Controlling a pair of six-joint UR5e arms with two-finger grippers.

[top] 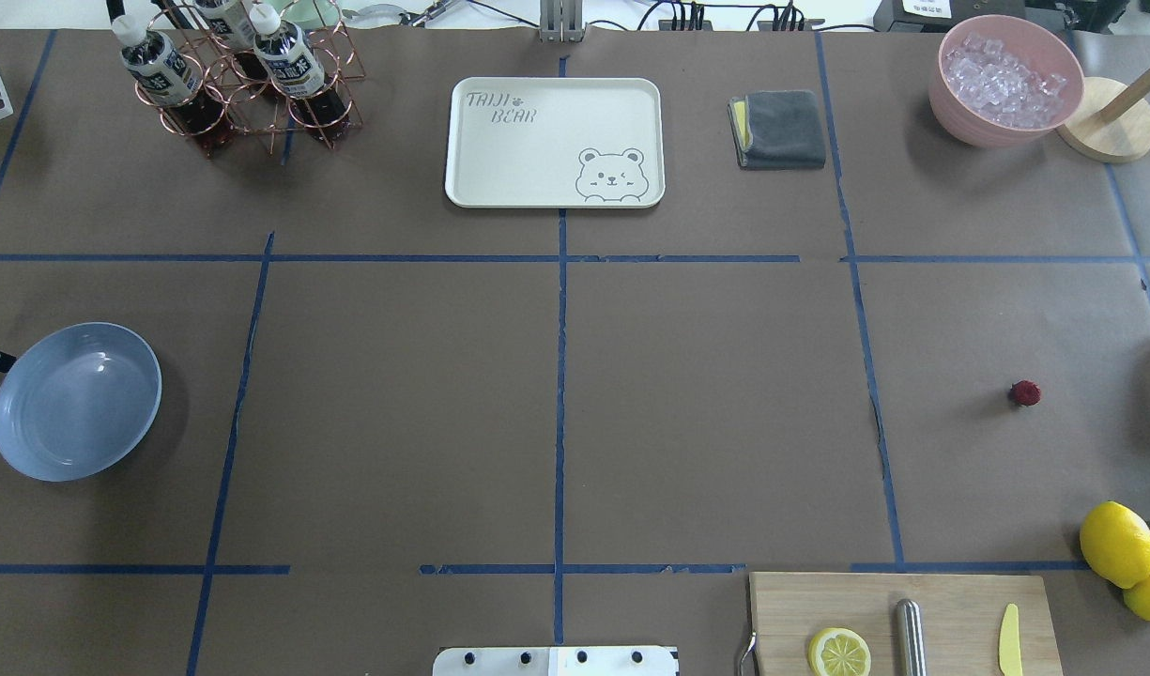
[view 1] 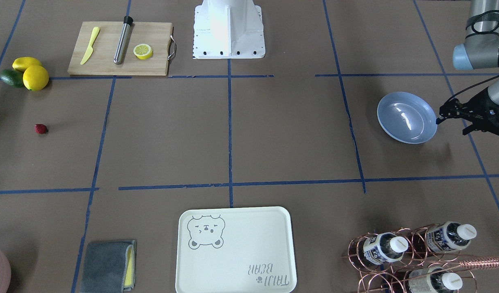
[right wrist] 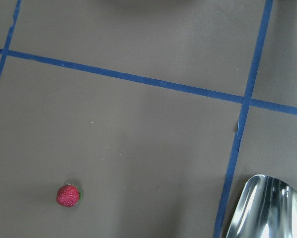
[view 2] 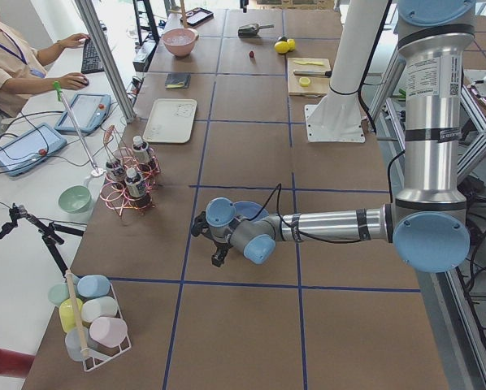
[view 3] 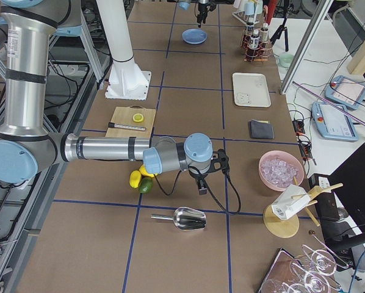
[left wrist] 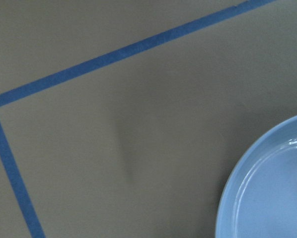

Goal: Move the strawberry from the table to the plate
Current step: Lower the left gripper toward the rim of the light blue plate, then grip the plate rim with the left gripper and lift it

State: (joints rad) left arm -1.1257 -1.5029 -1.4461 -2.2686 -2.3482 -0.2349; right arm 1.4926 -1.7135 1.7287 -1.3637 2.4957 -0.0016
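The left gripper pinches the plate by its thin raised rim (view 1: 435, 119) next, as its bowl (view 1: 407, 117) is too wide for the fingers.
The strawberry (view 1: 40, 129) (top: 1024, 393) is a tiny dark-red berry lying alone on the brown table (view 1: 273, 134), on the robot's right side. It also shows low in the right wrist view as the strawberry (right wrist: 68, 195). The light-blue plate (view 1: 407, 117) (top: 77, 401) sits far across on the robot's left, with nothing in it. My left gripper (view 1: 451, 122) hovers just outside the plate's rim, fingers apart and holding nothing. My right gripper (view 3: 202, 183) shows only in the exterior right view, low over the table near the lemons, open and empty.
A wooden cutting board (view 1: 119, 49) carries a lemon half, a yellow knife and a metal rod. Lemons (view 1: 34, 75) lie near the strawberry. A metal scoop (right wrist: 267, 208), a cream bear tray (view 1: 235, 250), a grey cloth (view 1: 108, 266), a bottle rack (view 1: 412, 256) and an ice bowl (top: 1006, 80) stand around.
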